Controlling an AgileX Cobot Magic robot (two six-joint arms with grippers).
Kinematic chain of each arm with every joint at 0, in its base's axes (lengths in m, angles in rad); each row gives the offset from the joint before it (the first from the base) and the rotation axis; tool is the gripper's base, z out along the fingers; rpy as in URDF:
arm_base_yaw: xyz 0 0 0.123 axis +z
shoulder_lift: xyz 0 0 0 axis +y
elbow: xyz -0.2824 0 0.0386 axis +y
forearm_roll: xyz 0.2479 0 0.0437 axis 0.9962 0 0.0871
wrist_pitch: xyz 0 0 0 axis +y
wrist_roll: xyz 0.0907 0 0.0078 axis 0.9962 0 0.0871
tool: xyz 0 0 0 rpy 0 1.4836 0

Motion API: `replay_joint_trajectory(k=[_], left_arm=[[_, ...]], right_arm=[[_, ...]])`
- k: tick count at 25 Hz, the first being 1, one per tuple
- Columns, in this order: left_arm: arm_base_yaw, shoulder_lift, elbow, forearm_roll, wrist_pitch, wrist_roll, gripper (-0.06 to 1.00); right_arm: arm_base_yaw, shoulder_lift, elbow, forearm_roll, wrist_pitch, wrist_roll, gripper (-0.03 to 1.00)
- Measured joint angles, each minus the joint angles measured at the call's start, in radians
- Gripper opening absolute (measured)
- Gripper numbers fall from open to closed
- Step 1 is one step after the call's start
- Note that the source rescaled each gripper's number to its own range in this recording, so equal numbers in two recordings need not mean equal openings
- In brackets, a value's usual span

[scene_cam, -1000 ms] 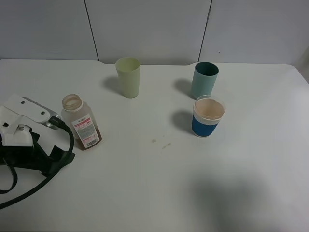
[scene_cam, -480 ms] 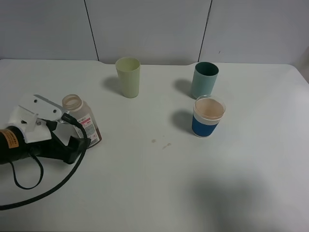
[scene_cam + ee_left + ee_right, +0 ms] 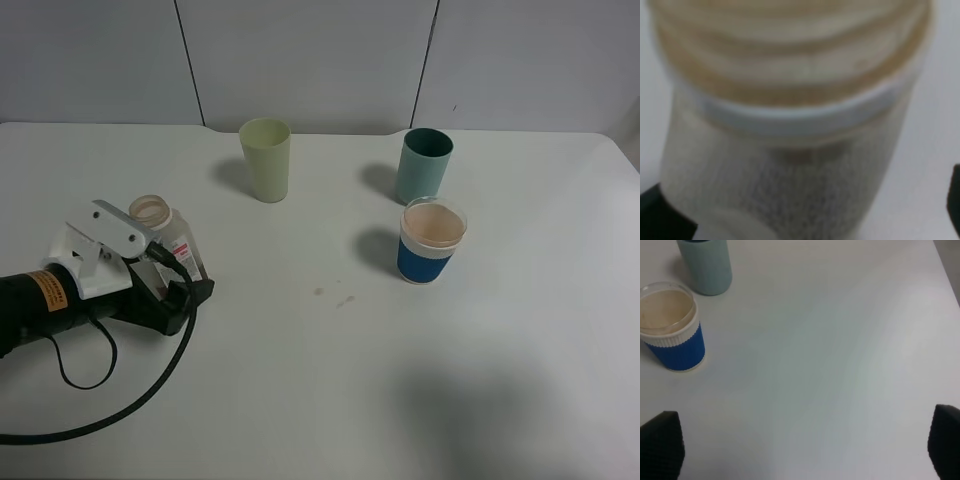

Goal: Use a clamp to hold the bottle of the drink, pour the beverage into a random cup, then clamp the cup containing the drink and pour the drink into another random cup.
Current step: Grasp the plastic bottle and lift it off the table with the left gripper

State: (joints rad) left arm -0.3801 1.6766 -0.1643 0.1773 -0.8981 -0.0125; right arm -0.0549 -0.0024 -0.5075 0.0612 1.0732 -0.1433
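Note:
I should next hold the bottle by its labeled body [image 3: 184, 250] with my left gripper. That leaves the drink bottle's opening [image 3: 151, 210] free to pour into a cup.
The drink bottle [image 3: 156, 218] stands on the white table at the left, clear with brown liquid, a red-and-white label and an open mouth. My left gripper [image 3: 176, 268] is against its near side. In the left wrist view the blurred bottle [image 3: 790, 125] fills the picture, with a dark fingertip [image 3: 657, 215] at each edge, so the jaws stand open around it. A pale green cup [image 3: 265, 160], a teal cup [image 3: 424, 165] and a blue-sleeved clear cup [image 3: 432, 240] stand further back. My right gripper [image 3: 802, 450] is open and empty, to the right of the blue cup [image 3: 672, 330].
A black cable [image 3: 110, 405] trails from the left arm over the table's front left. Small stains [image 3: 335, 297] mark the table middle. The teal cup [image 3: 705, 265] stands just behind the blue cup. A grey wall runs behind the table.
My left gripper has moved right and forward to the bottle, from beside it to straddling it and hiding most of its body. The cups and the right gripper have not moved.

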Motion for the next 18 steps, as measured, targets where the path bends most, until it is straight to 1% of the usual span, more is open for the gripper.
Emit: replay_joint_trajectory(k=[5, 10, 14, 15, 18], left_arm=[[0.0, 0.032, 0.0, 0.005, -0.062, 0.003, 1.0], [0.0, 0.064, 0.0, 0.034, -0.135, 0.004, 1.0], [0.0, 0.088, 0.0, 0.042, -0.155, 0.004, 1.0], [0.0, 0.097, 0.0, 0.046, -0.16, 0.004, 0.95], [0.0, 0.097, 0.0, 0.051, -0.17, 0.004, 0.87]], right_arm=[[0.0, 0.0, 0.0, 0.0, 0.0, 0.0, 0.92], [0.0, 0.0, 0.0, 0.0, 0.0, 0.0, 0.92], [0.0, 0.0, 0.0, 0.0, 0.0, 0.0, 0.92], [0.0, 0.0, 0.0, 0.0, 0.0, 0.0, 0.92], [0.0, 0.0, 0.0, 0.0, 0.0, 0.0, 0.92]])
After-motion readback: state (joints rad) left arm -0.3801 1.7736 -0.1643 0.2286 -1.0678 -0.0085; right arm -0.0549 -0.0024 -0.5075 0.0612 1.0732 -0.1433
